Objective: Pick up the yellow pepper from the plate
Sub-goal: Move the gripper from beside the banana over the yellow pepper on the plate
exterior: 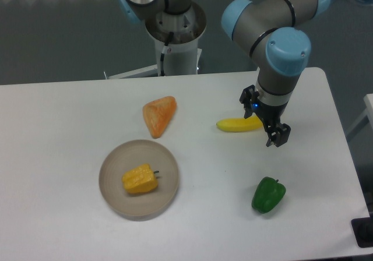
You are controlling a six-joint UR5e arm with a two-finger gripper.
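Note:
My gripper should next grab the yellow pepper by its thick body [139, 180] to pick it up from the plate.
The yellow pepper [140, 179] lies on its side in the middle of the round beige plate [113, 156], its dark stem pointing right. The plate sits at the front left of the white table. My gripper [265, 118] hangs at the right side of the table, far to the right of the plate and a little behind it, above the right end of a banana. Its black fingers [280, 136] stand apart with nothing between them.
A yellow banana [236, 124] lies right of centre, partly under the gripper. An orange wedge-shaped piece [158, 115] lies just behind the plate. A green pepper [268, 194] sits at the front right. The robot base [173, 34] stands at the table's far edge.

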